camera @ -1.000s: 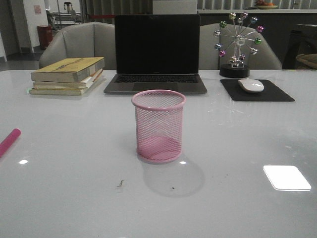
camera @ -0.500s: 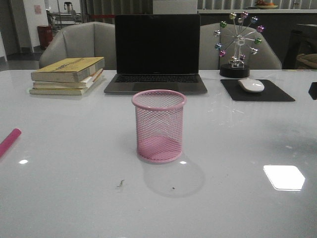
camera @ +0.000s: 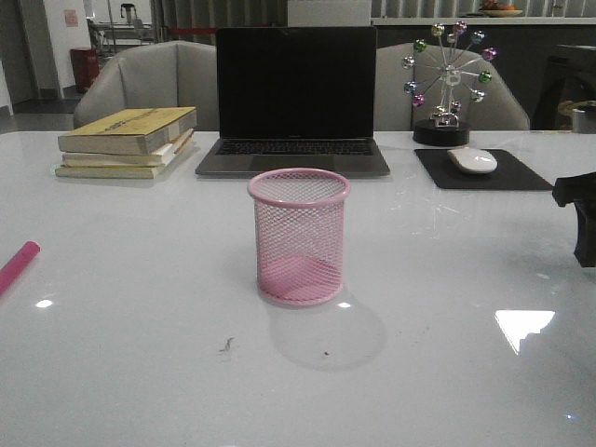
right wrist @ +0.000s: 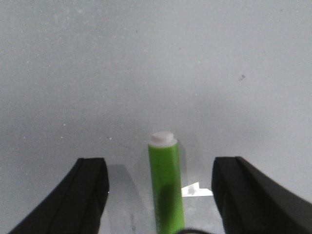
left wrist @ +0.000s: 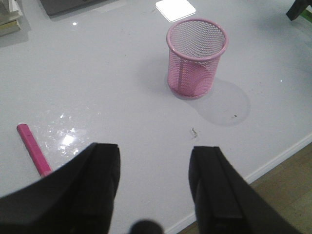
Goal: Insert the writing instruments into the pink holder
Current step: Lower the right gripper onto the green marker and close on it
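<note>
The robot's right gripper needs to close on the marker now: its fingers reach down beside the green marker [right wrist: 166, 183] near its white end [right wrist: 163, 138] in the right wrist view.
The pink holder [camera: 299, 237] [left wrist: 197, 57] stands upright and empty at the middle of the table. At the table's left edge lies the magenta marker [camera: 17, 265] [left wrist: 33, 149]. My left gripper [left wrist: 156, 156] is open over bare table, well short of the holder, with the magenta marker off to one side. A lime green marker [right wrist: 166, 183] with a white end tip lies on the table between the wide-apart fingers of my open right gripper [right wrist: 161, 168], touching neither finger. In the front view only a dark piece of the right arm [camera: 579, 216] shows at the right edge.
A stack of books [camera: 128, 142], an open laptop [camera: 294, 102], a black mouse pad with a white mouse [camera: 472, 160] and a ferris-wheel ornament [camera: 447, 84] line the back of the table. Chairs stand behind. The table's near edge [left wrist: 273, 163] is close to the left gripper.
The right arm has come into the front view at the right edge, moving inward and lower. The holder and magenta marker have not moved.
</note>
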{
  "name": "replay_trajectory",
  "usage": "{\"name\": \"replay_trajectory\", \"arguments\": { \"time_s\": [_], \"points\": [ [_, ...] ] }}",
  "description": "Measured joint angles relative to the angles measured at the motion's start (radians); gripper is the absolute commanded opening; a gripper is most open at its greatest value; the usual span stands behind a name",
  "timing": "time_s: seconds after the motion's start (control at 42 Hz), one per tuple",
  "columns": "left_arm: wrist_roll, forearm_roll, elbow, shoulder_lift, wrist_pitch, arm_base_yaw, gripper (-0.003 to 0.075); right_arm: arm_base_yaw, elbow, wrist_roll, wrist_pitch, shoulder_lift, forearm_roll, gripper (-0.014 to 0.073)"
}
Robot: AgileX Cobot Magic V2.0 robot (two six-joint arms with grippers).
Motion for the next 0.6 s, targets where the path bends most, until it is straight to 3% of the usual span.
{"name": "replay_trajectory", "arguments": {
  "time_s": [0.595],
  "points": [
    [0.000,0.002,0.000,0.000,0.000,0.000,0.0382,0.000,-0.012,0.000,0.009,0.026,0.000,0.0539]
  ]
}}
